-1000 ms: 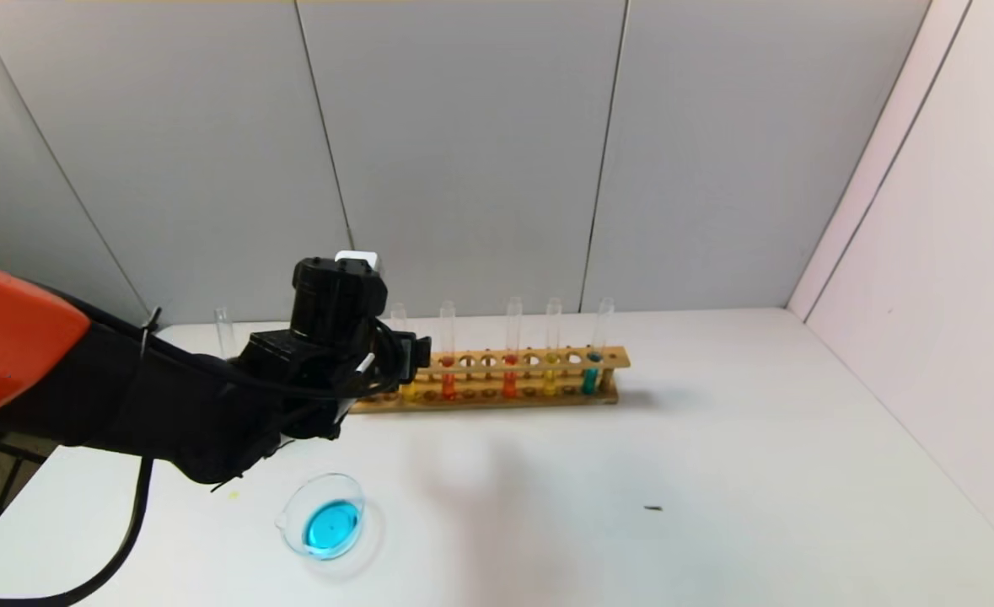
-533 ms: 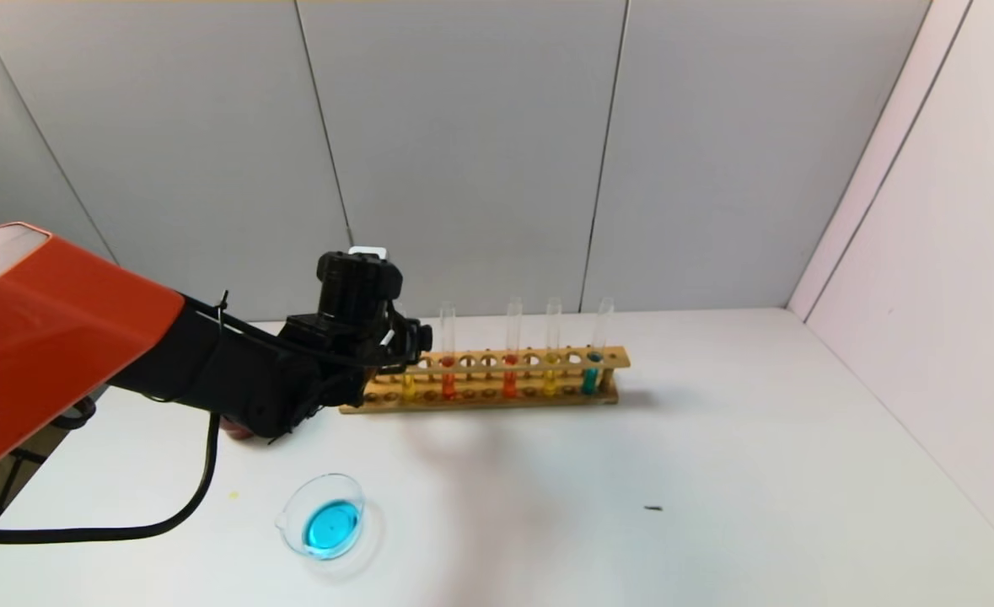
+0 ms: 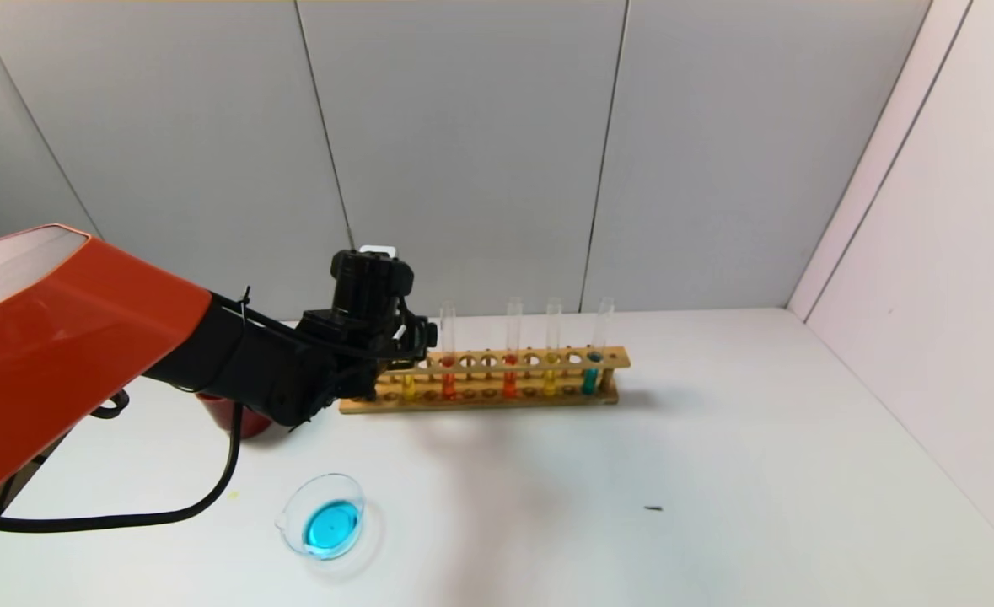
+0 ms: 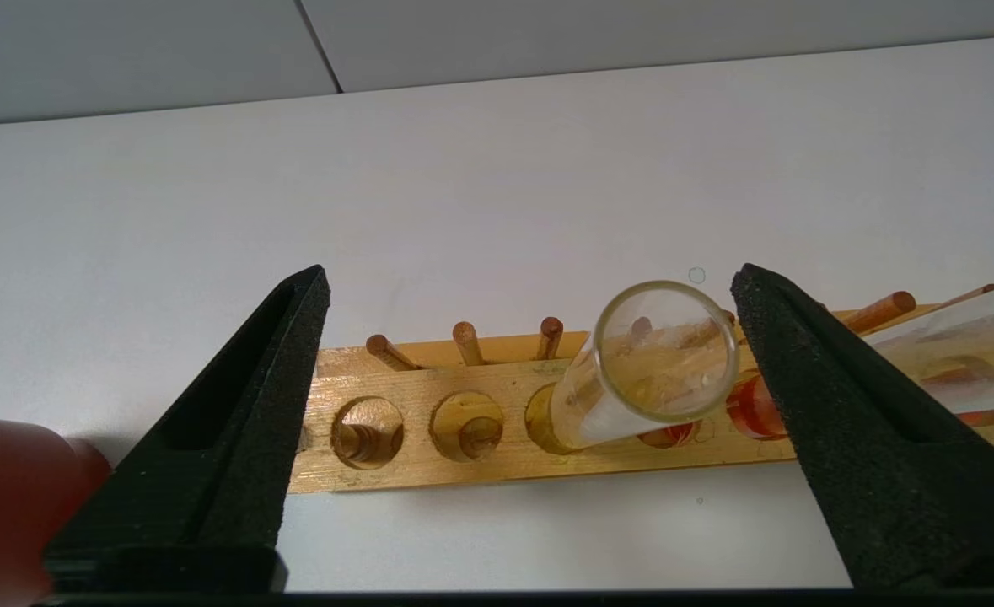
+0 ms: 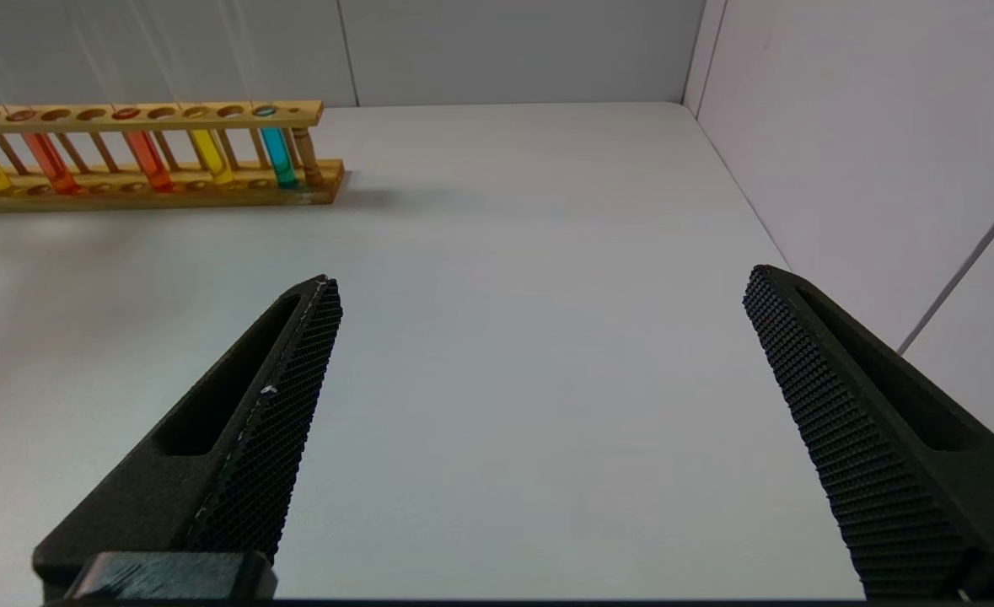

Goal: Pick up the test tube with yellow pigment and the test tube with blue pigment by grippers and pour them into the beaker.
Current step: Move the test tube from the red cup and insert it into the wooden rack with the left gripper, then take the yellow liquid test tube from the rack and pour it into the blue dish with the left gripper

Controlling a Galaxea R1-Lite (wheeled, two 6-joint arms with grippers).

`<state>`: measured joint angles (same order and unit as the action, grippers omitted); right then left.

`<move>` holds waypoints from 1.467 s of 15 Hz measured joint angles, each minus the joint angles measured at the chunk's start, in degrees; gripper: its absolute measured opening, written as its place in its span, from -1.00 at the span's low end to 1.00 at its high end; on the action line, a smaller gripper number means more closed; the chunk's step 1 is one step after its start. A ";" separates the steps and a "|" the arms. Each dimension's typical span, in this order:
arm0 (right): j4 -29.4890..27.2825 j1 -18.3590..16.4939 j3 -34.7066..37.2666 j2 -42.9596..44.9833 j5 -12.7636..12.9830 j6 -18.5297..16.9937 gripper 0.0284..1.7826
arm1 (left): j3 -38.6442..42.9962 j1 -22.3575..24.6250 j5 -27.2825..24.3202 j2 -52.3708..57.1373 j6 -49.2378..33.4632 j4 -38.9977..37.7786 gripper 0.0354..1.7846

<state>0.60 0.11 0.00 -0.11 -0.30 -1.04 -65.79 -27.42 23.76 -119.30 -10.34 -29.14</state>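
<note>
The left gripper next needs to grab the yellow test tube just below its open rim (image 4: 636, 376) so it can be poured, since the wood of the rack is around the tube's lower end.
My left gripper (image 3: 408, 341) is open over the left end of the wooden rack (image 3: 484, 361). In the left wrist view its jaws (image 4: 530, 271) stand wide on either side of the open mouth of a test tube with yellow pigment (image 4: 665, 350). The tube stands in the rack, closer to one finger (image 4: 800, 354), untouched. Its yellow liquid shows in the head view (image 3: 408, 386). A second yellow tube (image 3: 550, 384) and the test tube with blue pigment (image 3: 589, 379) stand near the rack's right end. The beaker (image 3: 294, 506) holds blue liquid near the table's front left. My right gripper (image 5: 539, 274) is open and empty over bare table.
Two orange-red tubes (image 3: 448, 386) (image 3: 509, 384) stand in the rack between the yellow ones. A dark red cup (image 3: 222, 417) sits left of the rack, partly behind my left arm. Grey wall panels stand close behind the rack. The white table (image 3: 716, 472) stretches to the right.
My left arm has reached forward and to the right, bringing its open gripper to the rack's left end and over the leftmost yellow tube. The beaker and rack have not moved.
</note>
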 joint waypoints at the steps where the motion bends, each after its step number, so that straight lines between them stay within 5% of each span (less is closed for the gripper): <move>1: 0.00 -0.01 0.00 0.00 0.01 -0.01 0.96 | 0.02 -0.02 0.00 0.00 0.00 -0.05 0.75; 9: 0.00 -0.01 0.00 0.00 0.00 -0.01 0.96 | 0.39 -0.37 -0.12 0.72 0.20 0.17 -0.65; 22: 0.00 0.00 0.00 0.00 0.00 -0.01 0.96 | -4.02 -2.46 0.55 3.17 2.66 4.52 -0.67</move>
<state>0.60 0.11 0.00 -0.11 -0.30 -1.05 -69.82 -29.88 24.31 -116.13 -7.68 -24.61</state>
